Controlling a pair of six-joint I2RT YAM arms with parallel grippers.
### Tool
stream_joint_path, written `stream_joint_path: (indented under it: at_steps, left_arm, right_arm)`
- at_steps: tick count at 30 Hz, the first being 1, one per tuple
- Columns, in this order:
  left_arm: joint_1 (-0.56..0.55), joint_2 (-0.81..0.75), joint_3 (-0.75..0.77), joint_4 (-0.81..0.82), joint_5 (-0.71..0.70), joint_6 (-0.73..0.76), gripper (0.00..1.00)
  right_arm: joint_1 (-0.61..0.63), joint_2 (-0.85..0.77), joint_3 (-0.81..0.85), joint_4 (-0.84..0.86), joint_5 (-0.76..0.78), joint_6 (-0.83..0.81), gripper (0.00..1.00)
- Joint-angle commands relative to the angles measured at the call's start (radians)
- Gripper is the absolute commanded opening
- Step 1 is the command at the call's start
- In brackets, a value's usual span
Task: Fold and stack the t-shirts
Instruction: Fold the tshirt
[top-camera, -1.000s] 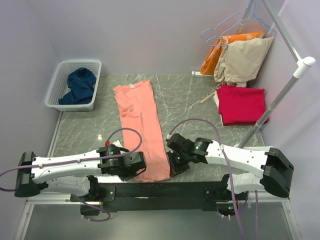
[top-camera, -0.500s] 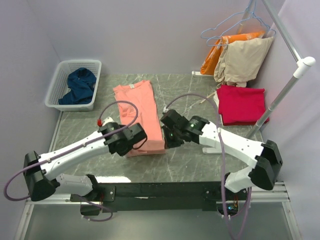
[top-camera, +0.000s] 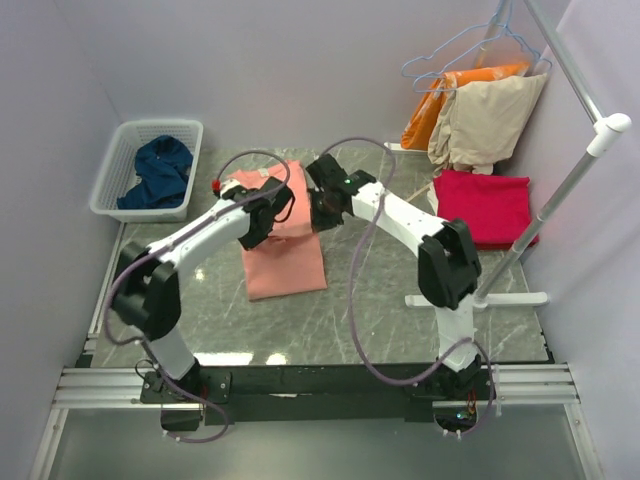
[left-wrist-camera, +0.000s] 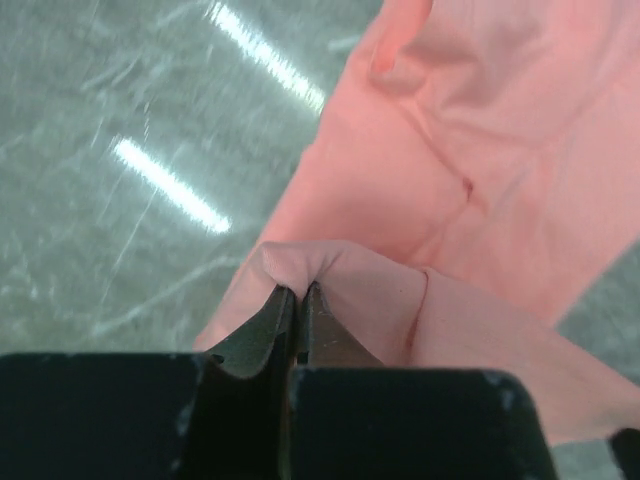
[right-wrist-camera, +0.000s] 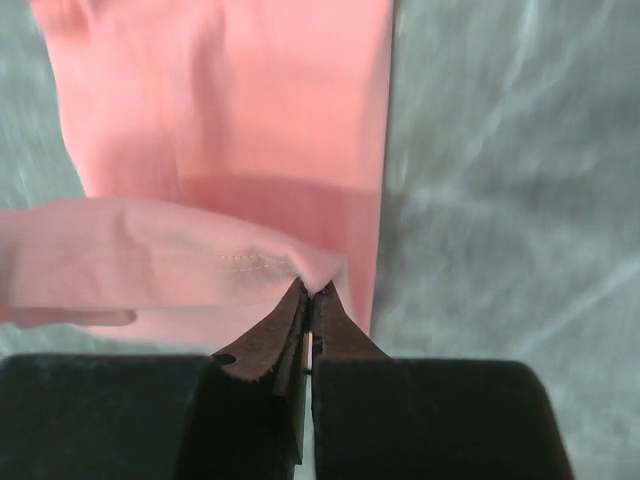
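Observation:
The salmon-pink t-shirt (top-camera: 286, 262) stays in my left gripper for now, until its lifted end lies flat: the fold in my fingertips arches above the lower layer (top-camera: 296, 190). I should move my left gripper about 6 cm outward and lower it about 4 cm first, then let go of the t-shirt.
The salmon-pink t-shirt (top-camera: 286, 262) lies mid-table, its near end lifted and doubled back over the rest. My left gripper (top-camera: 266, 216) is shut on the left corner of that lifted end; in the left wrist view the fingertips (left-wrist-camera: 298, 293) pinch a pink fold (left-wrist-camera: 340, 270). My right gripper (top-camera: 318, 212) is shut on the right corner, and the right wrist view shows the stitched hem (right-wrist-camera: 240, 262) pinched at the tips (right-wrist-camera: 311, 291). The crimson-red t-shirt (top-camera: 484, 208) lies folded at the right. The navy-blue t-shirt (top-camera: 160, 172) sits crumpled in the basket.
A white mesh basket (top-camera: 108, 186) stands at the far left corner. Orange and beige garments (top-camera: 485, 112) hang on hangers at the back right. A clothes-rack pole (top-camera: 560, 195) slants over the right side, with its white base (top-camera: 478, 299) on the table.
Both arms have swung from the table's near edge toward the far end, carrying the pink shirt's near hem up and over the shirt. The grips have stayed shut.

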Motion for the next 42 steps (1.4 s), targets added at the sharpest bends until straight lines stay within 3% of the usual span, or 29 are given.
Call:
stream_joint_path:
  at_steps: [1, 6, 10, 13, 19, 23, 33, 42]
  left_arm:
    - [0.082, 0.123, 0.094, 0.103, -0.027, 0.182, 0.01]
    - [0.156, 0.279, 0.212, 0.137, -0.001, 0.25, 0.02]
    - [0.21, 0.335, 0.289, 0.162, -0.005, 0.271, 0.43]
    - [0.234, 0.317, 0.295, 0.235, -0.008, 0.27, 0.6]
    - [0.236, 0.234, 0.25, 0.327, -0.024, 0.28, 0.61]
    - [0.234, 0.177, 0.187, 0.288, 0.037, 0.29, 0.61]
    - [0.233, -0.179, -0.318, 0.45, 0.426, 0.305, 0.6]
    - [0.231, -0.305, -0.556, 0.536, 0.568, 0.25, 0.53]
  right_arm:
    - [-0.054, 0.129, 0.232, -0.056, -0.004, -0.048, 0.0]
    - [-0.111, 0.276, 0.369, -0.088, -0.083, -0.045, 0.0]
    - [-0.152, 0.266, 0.311, 0.045, -0.184, -0.011, 0.3]
    - [-0.192, 0.212, 0.217, 0.223, -0.238, 0.045, 0.39]
    - [-0.218, 0.192, 0.229, 0.324, -0.294, 0.052, 0.4]
    - [-0.218, 0.235, 0.304, 0.132, -0.291, -0.01, 0.38]
    - [-0.209, -0.076, -0.263, 0.255, -0.362, -0.065, 0.44]
    - [-0.168, -0.178, -0.455, 0.339, -0.442, -0.071, 0.45]
